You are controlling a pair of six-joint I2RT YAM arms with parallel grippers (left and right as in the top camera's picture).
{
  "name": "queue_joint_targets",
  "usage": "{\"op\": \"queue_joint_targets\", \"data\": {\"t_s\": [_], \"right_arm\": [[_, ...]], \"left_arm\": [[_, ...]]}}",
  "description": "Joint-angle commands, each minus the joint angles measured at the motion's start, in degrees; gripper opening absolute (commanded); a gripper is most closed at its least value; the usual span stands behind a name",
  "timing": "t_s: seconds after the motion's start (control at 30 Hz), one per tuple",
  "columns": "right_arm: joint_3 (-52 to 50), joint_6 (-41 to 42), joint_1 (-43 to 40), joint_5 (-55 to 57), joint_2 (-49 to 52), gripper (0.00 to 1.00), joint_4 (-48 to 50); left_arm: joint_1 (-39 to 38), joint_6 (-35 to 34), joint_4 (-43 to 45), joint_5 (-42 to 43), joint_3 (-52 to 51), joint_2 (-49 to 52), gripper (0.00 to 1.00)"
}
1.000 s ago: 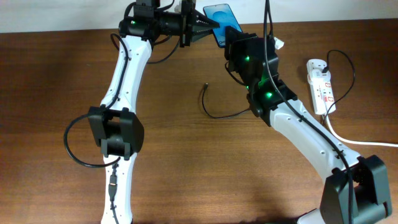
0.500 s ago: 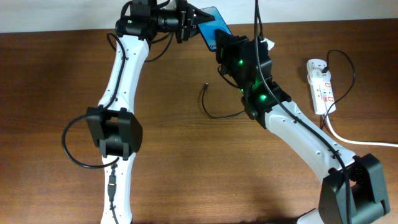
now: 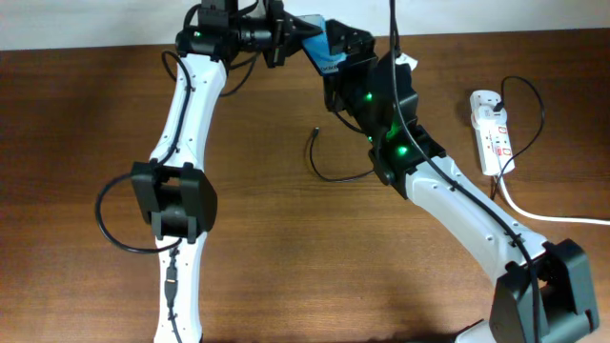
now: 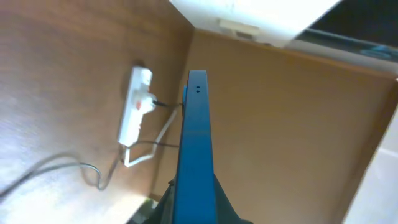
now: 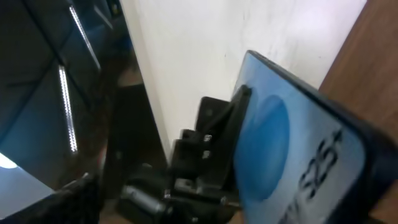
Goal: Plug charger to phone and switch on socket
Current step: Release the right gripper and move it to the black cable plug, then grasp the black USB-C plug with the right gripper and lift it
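The phone is held firmly by my left gripper, so next my right gripper will move away from the phone and go to the black cable plug to grasp it.
The phone point(image 3: 320, 43), with its blue screen lit, hangs in the air above the table's far edge. My left gripper point(image 3: 297, 30) is shut on its left end. The left wrist view shows the phone point(image 4: 194, 155) edge-on between the jaws. My right gripper point(image 3: 341, 52) stands open at the phone's right end, its fingers spread beside it. In the right wrist view the phone point(image 5: 292, 155) fills the right side. The charger point(image 3: 335, 175), a thin black cable, lies loose on the table with its plug tip point(image 3: 315, 133) free. The socket point(image 3: 491, 129) lies at the far right.
A thick white cord point(image 3: 543, 214) runs from the socket to the right edge, and a thin black lead loops above the socket. The socket point(image 4: 134, 106) also shows in the left wrist view. A white wall borders the table's far edge.
The phone has shifted a little to the left and tilted more on edge. My right gripper has gone from shut to open at the phone. The left gripper still holds the phone.
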Motion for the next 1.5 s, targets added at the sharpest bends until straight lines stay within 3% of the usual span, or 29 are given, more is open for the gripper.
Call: {"op": "queue_joint_targets", "data": {"t_s": [0.0, 0.2, 0.33, 0.43, 0.5, 0.57, 0.73, 0.83, 1.0, 1.23, 1.47], "right_arm": [[1.70, -3.10, -3.21, -0.13, -2.01, 0.98, -7.76], [1.70, -37.20, -12.33, -0.15, -2.01, 0.99, -29.11], [1.70, -49.86, -15.08, -1.49, -2.01, 0.98, -44.35], [1.70, -63.84, -14.47, -9.49, -2.01, 0.96, -46.45], [1.77, -66.86, -13.90, -14.27, -2.01, 0.89, -46.58], [4.09, -69.00, -13.31, -15.69, -1.88, 0.83, -49.92], [19.74, -72.76, -9.79, -15.21, 5.51, 0.79, -63.28], [27.02, -70.86, -8.39, -14.80, 12.83, 0.63, -65.59], [27.63, -67.04, -6.95, -14.80, 21.46, 0.44, -61.24], [27.61, -57.13, -3.85, -17.18, 31.67, 0.35, -53.02], [27.58, -53.40, -3.72, -20.98, 37.00, 0.32, -48.43]], "left_arm": [[3.26, 10.45, -4.46, -0.94, -0.35, 0.52, 0.00], [10.73, 36.15, -28.15, 1.53, -0.35, 0.52, 0.00], [12.15, 54.64, -45.64, 2.93, -0.35, 0.52, 0.00], [12.15, 65.99, -53.29, 2.93, -0.35, 0.52, 0.00], [12.28, 71.12, -55.91, 4.22, -0.35, 0.52, 0.00], [13.57, 76.24, -54.93, 10.49, -0.35, 0.52, 0.00], [17.77, 78.51, -51.25, 17.14, -0.35, 0.52, 0.00], [18.73, 80.50, -51.65, 17.07, -0.35, 0.52, 0.00], [18.21, 80.48, -53.77, 12.00, -0.35, 0.52, 0.00], [18.21, 80.48, -55.21, 9.94, -0.35, 0.52, 0.00], [18.21, 80.48, -55.67, 9.97, -0.35, 0.52, 0.00]]}}
